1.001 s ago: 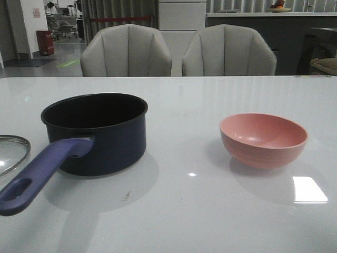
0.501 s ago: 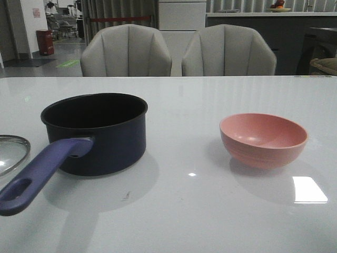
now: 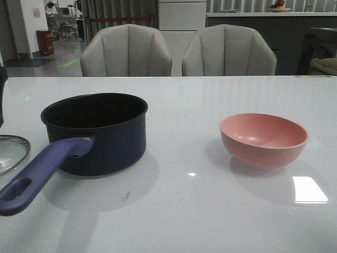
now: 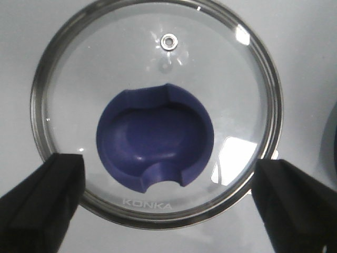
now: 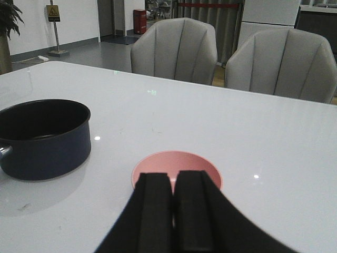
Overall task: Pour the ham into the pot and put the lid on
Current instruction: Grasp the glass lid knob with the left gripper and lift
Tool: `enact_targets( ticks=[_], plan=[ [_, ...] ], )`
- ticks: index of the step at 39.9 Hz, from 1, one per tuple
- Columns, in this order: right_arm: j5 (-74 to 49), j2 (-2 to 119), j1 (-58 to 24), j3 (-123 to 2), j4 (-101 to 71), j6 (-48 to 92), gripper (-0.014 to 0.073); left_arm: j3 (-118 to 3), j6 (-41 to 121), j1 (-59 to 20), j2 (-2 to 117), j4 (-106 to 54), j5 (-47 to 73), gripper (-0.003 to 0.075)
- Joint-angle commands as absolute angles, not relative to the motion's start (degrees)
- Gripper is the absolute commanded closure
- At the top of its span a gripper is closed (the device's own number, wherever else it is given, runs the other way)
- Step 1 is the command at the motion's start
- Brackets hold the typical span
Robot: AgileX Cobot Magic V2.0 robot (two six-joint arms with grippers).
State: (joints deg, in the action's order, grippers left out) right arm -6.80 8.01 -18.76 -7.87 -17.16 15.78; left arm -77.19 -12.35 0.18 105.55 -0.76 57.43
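Observation:
My left gripper lowers first, then closes on the knob. Fingers hover just above the lid's blue knob [image 4: 155,138], so closing now would miss the knob.
The dark navy pot [image 3: 93,132] stands at the table's left, its purple-blue handle [image 3: 37,174] pointing to the front left. It also shows in the right wrist view [image 5: 45,137]. The glass lid [image 4: 155,113] with its blue knob [image 4: 155,137] lies flat on the table left of the pot; only its edge [image 3: 10,150] shows in the front view. My left gripper [image 4: 168,211] hovers over the lid, open, with its fingers [image 4: 42,195] wide apart just above the knob. My right gripper [image 5: 174,182] is shut and empty, well back from the pink bowl [image 5: 176,163], out of the front view. No ham shows.
The pink bowl [image 3: 263,139] stands at the table's right, apart from the pot. A dark part of my left arm [image 3: 1,95] shows at the left edge. Two grey chairs [image 3: 126,50] stand behind the table's far edge.
A dark part of the left arm has come into view at the left edge of the front view. The pot, lid and bowl have not moved.

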Motion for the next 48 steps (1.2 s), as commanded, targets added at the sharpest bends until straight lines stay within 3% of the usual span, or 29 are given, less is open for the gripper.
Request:
enact_targets(
  ticks=[1, 48],
  plan=[
    [-2.1, 8.5, -18.9, -9.5, -17.5, 16.2, 0.0437, -79.0, -13.2, 0.4, 103.6, -0.9, 56.3, 0.0062],
    [-2.4, 8.5, -18.9, -9.5, -17.5, 16.2, 0.0437, -84.9, -14.2, 1.6, 112.1, -2.1, 60.1, 0.0062]
  ],
)
